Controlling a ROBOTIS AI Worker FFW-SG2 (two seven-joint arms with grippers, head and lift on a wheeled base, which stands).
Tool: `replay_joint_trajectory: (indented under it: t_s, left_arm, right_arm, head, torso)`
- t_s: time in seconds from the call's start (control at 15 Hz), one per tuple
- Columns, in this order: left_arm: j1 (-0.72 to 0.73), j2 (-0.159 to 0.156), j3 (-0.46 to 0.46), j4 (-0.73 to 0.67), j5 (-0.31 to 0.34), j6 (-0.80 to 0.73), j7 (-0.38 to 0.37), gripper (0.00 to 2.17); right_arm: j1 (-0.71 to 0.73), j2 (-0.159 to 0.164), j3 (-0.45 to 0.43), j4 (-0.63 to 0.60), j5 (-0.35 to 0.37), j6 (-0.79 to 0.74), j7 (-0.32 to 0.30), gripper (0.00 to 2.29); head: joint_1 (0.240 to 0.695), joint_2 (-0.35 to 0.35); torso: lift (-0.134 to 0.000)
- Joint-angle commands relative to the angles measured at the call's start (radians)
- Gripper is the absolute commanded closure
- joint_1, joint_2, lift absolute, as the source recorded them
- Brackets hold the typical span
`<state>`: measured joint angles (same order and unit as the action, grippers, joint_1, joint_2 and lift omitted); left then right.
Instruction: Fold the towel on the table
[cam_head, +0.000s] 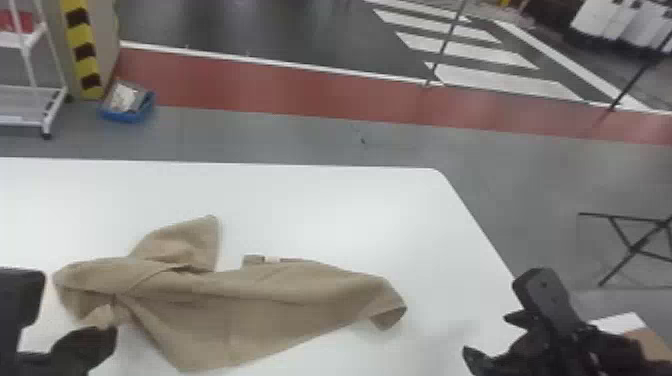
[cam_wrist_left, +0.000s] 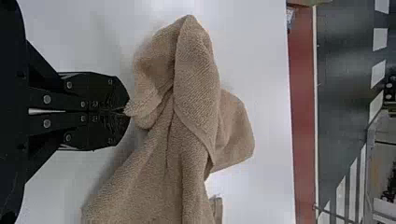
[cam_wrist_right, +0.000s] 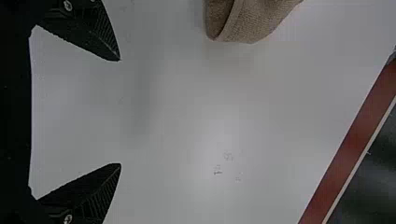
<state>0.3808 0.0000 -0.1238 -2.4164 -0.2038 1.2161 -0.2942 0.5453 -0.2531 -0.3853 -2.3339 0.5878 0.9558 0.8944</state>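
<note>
The towel (cam_head: 240, 300) lies crumpled with its end curled up off the table. Next, my right gripper grabs the towel by that curled end (cam_head: 390, 308).
The brown towel (cam_head: 240, 300) lies crumpled and twisted across the white table, with one flap pointing to the far side and its right end curled. At the head view's lower left is my left gripper (cam_head: 107, 332), at the towel's near left part. In the left wrist view my left gripper (cam_wrist_left: 125, 111) is shut with a corner of the towel (cam_wrist_left: 196, 88) at its fingertips. My right gripper (cam_head: 487, 332) stands to the right of the towel, apart from it. In the right wrist view the right gripper (cam_wrist_right: 119, 112) is open and empty, and the towel's end (cam_wrist_right: 254, 21) shows beyond it.
The white table (cam_head: 320, 200) has its far edge and rounded right corner in view. Past it on the floor are a blue bin (cam_head: 127, 112), a white rack (cam_head: 30, 90) and a black folding stand (cam_head: 637, 245). A brown and white surface (cam_head: 650, 340) lies at the lower right.
</note>
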Motion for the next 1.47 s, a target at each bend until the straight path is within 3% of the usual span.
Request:
replay_joint_trajectory:
  t_s: [0.0, 0.2, 0.4, 0.47, 0.8, 1.0, 1.13, 1.27, 1.4]
  left_arm:
    - [0.003, -0.003, 0.027, -0.087, 0.000, 0.087, -0.022, 1.79]
    - [0.004, -0.003, 0.042, -0.139, -0.011, 0.142, -0.056, 1.79]
    - [0.007, -0.003, 0.049, -0.144, -0.012, 0.158, -0.065, 1.79]
    - [0.007, -0.003, 0.047, -0.144, -0.012, 0.161, -0.066, 1.79]
    - [0.010, -0.003, 0.047, -0.145, -0.012, 0.161, -0.076, 1.79]
    - [0.013, -0.003, 0.042, -0.145, -0.012, 0.161, -0.077, 1.79]
    - [0.015, -0.003, 0.042, -0.144, -0.011, 0.167, -0.077, 1.79]
    - [0.015, -0.003, 0.041, -0.144, -0.011, 0.167, -0.082, 1.79]
    - [0.015, -0.003, 0.041, -0.142, -0.011, 0.167, -0.085, 1.79]
  right_arm:
    - [-0.013, -0.002, 0.040, 0.010, 0.001, -0.012, -0.018, 0.07]
    - [-0.050, -0.005, 0.135, 0.036, 0.027, -0.033, -0.029, 0.07]
    - [-0.104, 0.006, 0.220, 0.107, 0.032, -0.091, -0.112, 0.08]
    - [-0.122, 0.023, 0.238, 0.136, 0.030, -0.122, -0.143, 0.08]
    - [-0.197, 0.058, 0.338, 0.197, 0.033, -0.131, -0.166, 0.08]
    - [-0.216, 0.074, 0.353, 0.197, 0.030, -0.116, -0.164, 0.11]
    - [-0.220, 0.074, 0.353, 0.200, 0.029, -0.116, -0.153, 0.33]
    - [-0.231, 0.074, 0.352, 0.217, 0.027, -0.125, -0.140, 0.69]
    - [-0.242, 0.074, 0.350, 0.240, 0.024, -0.137, -0.127, 1.49]
  head:
    - [0.695, -0.350]
    - [0.695, -0.350]
    - [0.695, -0.329]
    - [0.695, -0.316]
    - [0.695, -0.230]
    - [0.695, -0.191]
    - [0.695, -0.173]
    - [0.695, -0.170]
    - [0.695, -0.167]
  torso:
    - [-0.124]
    - [-0.124]
    - [-0.124]
    - [-0.124]
    - [-0.124]
    - [-0.124]
    - [-0.124]
    - [-0.124]
    - [-0.124]
